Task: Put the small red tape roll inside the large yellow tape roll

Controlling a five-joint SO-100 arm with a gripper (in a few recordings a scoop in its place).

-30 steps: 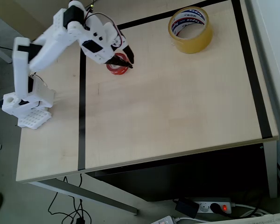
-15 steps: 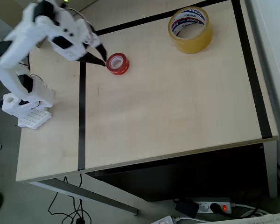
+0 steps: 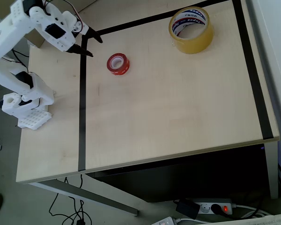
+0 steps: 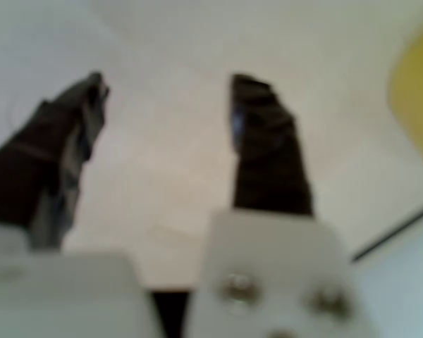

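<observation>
The small red tape roll should fit inside the large yellow tape roll [image 3: 191,29], so I need to grab the red tape roll by its side [image 3: 120,70] with my gripper next.
The small red tape roll [image 3: 118,63] lies flat on the pale wooden table, left of centre near the back. At the back right stands the large yellow tape roll [image 3: 191,29], its white core printed red and blue. My white arm reaches in from the left, and my gripper [image 3: 94,46] hangs open up and left of the red roll, apart from it. In the wrist view my gripper [image 4: 166,84] shows two dark fingers spread with nothing between them, and a blurred yellow shape [image 4: 416,98] sits at the right edge.
Black tape lines [image 3: 82,108] mark a rectangle on the table. The arm's white base [image 3: 25,105] is clamped at the left edge. A grey wall runs along the right side. Cables and a power strip [image 3: 210,207] lie on the floor below the front edge.
My gripper was down over the red roll, then pulled back up and to the left, leaving the roll on the table. The roll sits nearly where it was.
</observation>
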